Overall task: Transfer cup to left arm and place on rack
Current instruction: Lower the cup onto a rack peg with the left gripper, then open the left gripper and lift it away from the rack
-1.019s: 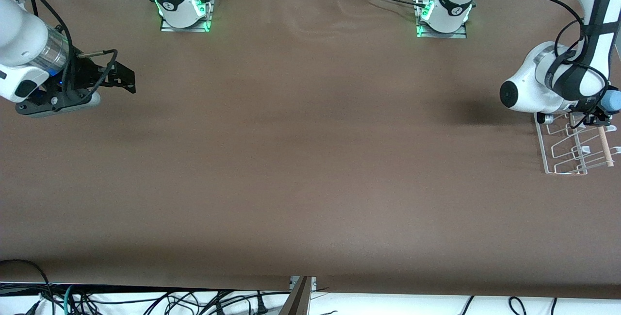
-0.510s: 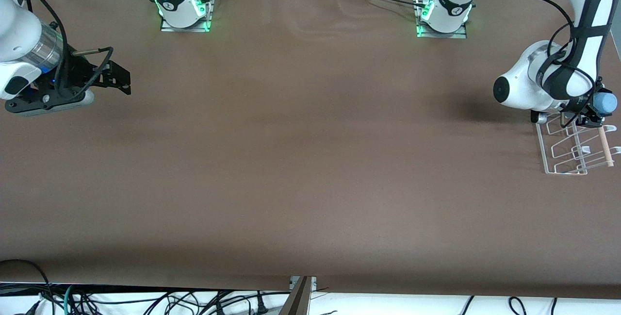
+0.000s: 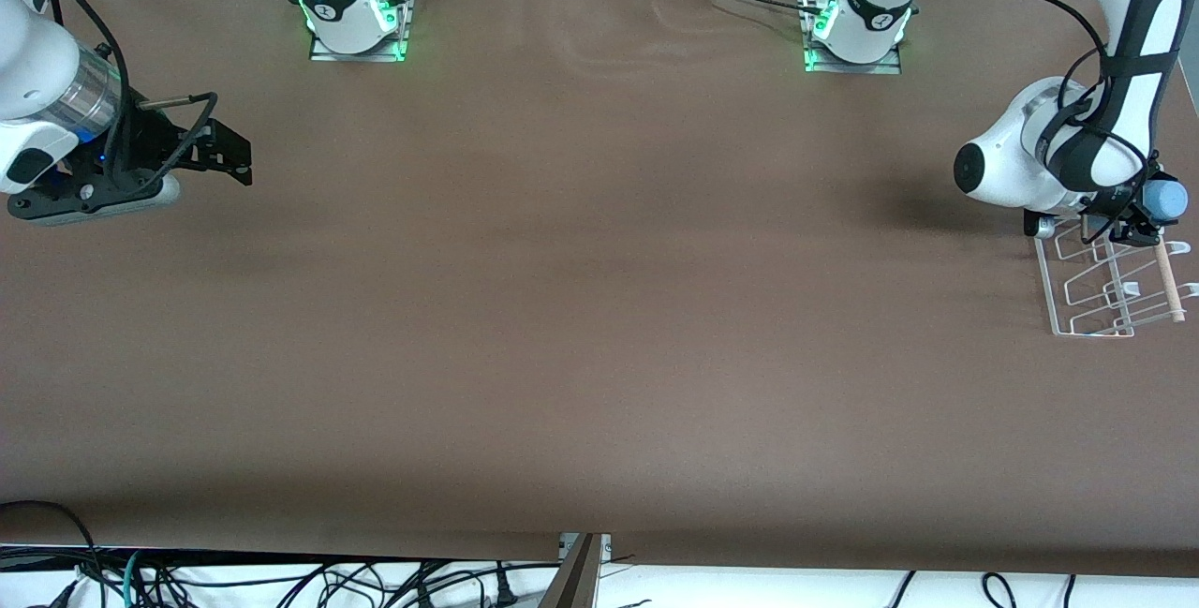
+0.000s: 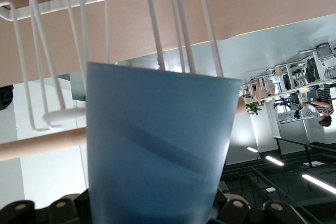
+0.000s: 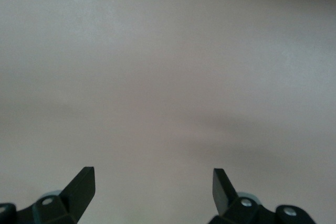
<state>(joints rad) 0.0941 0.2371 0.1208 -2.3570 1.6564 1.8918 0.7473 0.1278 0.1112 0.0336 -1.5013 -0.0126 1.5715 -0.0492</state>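
The cup's rim (image 4: 163,72) is in among the rack's wires, so the cup would stay on the white wire rack and my left gripper needs to let go.
The light-blue cup (image 3: 1169,200) is gripped in my left gripper (image 3: 1135,229), which is shut on it just above one end of the white wire rack (image 3: 1094,333). In the left wrist view the cup (image 4: 157,145) fills the middle, its wide rim toward the rack's loops (image 4: 152,30) and the wooden dowel (image 4: 37,142); I cannot tell whether it touches the wires. My right gripper (image 3: 229,158) waits at the right arm's end of the table, held high over the bare surface. Its fingers (image 5: 84,182) stand open with nothing between them.
A brown cloth (image 3: 599,308) covers the table. The two arm bases (image 3: 356,18) (image 3: 854,27) stand along the edge farthest from the front camera. Cables (image 3: 281,580) hang below the nearest edge.
The left wrist has shifted slightly toward the table's middle with the cup, staying over the rack. The right gripper has drawn back a little toward its end of the table.
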